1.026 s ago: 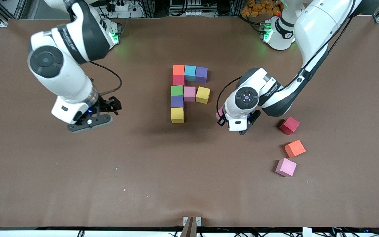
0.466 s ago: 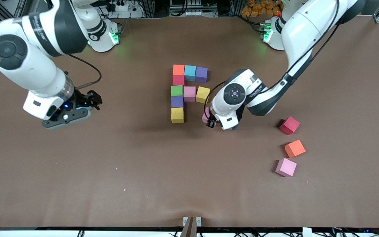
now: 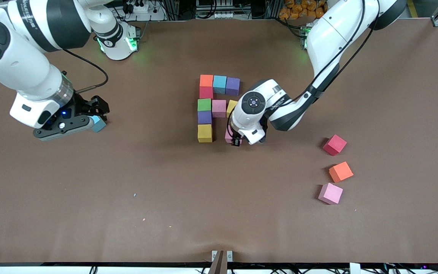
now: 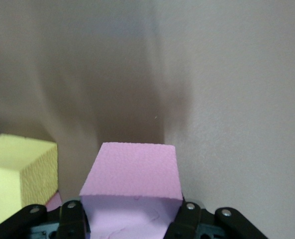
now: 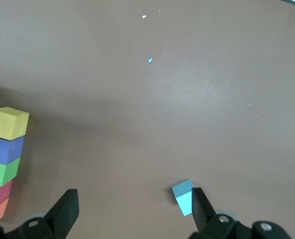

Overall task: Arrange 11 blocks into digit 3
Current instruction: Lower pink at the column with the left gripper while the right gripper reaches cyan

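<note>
The pink cube is short of its spot beside the column's yellow end cube, so I need to move it about 6 cm toward that yellow cube and lower it about 4 cm before my left gripper lets it go.
The cube figure stands mid-table: an orange (image 3: pixel 206 80), light blue (image 3: pixel 219 84) and purple (image 3: pixel 232 86) row, then a red (image 3: pixel 206 92), green (image 3: pixel 204 104), purple (image 3: pixel 204 117) and yellow cube (image 3: pixel 205 133) column, with a pink (image 3: pixel 219 108) and a yellow cube (image 3: pixel 231 108) beside the green. My left gripper (image 3: pixel 234 139) is shut on a pink cube (image 3: pixel 228 135), low over the table beside the column's yellow end cube. The left wrist view shows this pink cube (image 4: pixel 132 172) between the fingers of the left gripper (image 4: pixel 132 219), with a yellow cube (image 4: pixel 18 174) next to it. My right gripper (image 3: pixel 84 125) is open and empty; a loose light blue cube (image 3: pixel 98 124) lies by one finger (image 5: pixel 202 209).
Three spare cubes lie toward the left arm's end: red (image 3: pixel 334 145), orange (image 3: pixel 340 171) and pink (image 3: pixel 330 193), each nearer the front camera than the one before. In the right wrist view the figure's column (image 5: pixel 5 148) shows at the edge. Small foam crumbs (image 3: pixel 134 195) dot the table.
My left gripper has carried the pink cube toward the figure, close to the yellow end cube. My right arm has swung away toward its own end, uncovering a light blue cube.
</note>
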You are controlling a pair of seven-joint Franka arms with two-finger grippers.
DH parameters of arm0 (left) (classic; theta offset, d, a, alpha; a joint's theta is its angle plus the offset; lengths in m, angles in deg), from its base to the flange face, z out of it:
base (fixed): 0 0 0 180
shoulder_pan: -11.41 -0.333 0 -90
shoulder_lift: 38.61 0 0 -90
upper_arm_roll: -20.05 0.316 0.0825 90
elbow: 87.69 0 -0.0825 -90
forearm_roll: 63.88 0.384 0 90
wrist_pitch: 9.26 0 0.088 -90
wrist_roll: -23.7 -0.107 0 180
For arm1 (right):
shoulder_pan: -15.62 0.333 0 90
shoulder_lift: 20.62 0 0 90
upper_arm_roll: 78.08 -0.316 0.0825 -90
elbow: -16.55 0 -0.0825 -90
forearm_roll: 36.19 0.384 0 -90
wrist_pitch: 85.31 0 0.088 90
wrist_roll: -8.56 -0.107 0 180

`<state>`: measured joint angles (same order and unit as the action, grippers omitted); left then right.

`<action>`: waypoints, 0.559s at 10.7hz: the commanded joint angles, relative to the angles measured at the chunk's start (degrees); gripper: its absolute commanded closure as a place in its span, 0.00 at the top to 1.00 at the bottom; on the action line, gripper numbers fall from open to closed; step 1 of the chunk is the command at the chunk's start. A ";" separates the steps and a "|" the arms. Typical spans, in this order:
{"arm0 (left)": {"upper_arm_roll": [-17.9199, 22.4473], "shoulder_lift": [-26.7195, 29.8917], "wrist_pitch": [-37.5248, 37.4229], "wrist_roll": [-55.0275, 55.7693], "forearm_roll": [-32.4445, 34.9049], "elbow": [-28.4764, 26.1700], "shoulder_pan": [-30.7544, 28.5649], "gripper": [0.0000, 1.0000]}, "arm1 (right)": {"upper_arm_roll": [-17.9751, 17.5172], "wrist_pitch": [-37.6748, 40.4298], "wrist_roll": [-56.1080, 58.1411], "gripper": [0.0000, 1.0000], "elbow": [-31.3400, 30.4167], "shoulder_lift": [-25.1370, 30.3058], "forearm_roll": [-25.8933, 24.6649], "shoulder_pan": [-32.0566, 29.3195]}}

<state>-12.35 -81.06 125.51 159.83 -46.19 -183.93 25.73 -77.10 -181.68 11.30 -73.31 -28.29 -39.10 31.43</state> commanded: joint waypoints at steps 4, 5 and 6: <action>0.85 -0.96 7.86 6.42 -0.29 -1.57 1.68 0.03 | -0.54 0.13 5.85 1.00 -4.44 4.06 5.19 -7.53; 0.85 -0.96 8.39 6.68 -0.37 -1.75 1.59 0.03 | -0.45 0.74 6.22 1.00 -4.62 4.33 5.19 -7.63; 0.85 -1.22 9.44 7.55 -0.37 -2.19 1.85 0.03 | -0.45 1.18 6.13 1.00 -4.62 4.59 5.19 -7.80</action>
<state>-11.99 -82.56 132.95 165.64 -46.19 -185.20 26.92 -76.80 -180.83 16.81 -75.45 -26.41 -34.93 24.26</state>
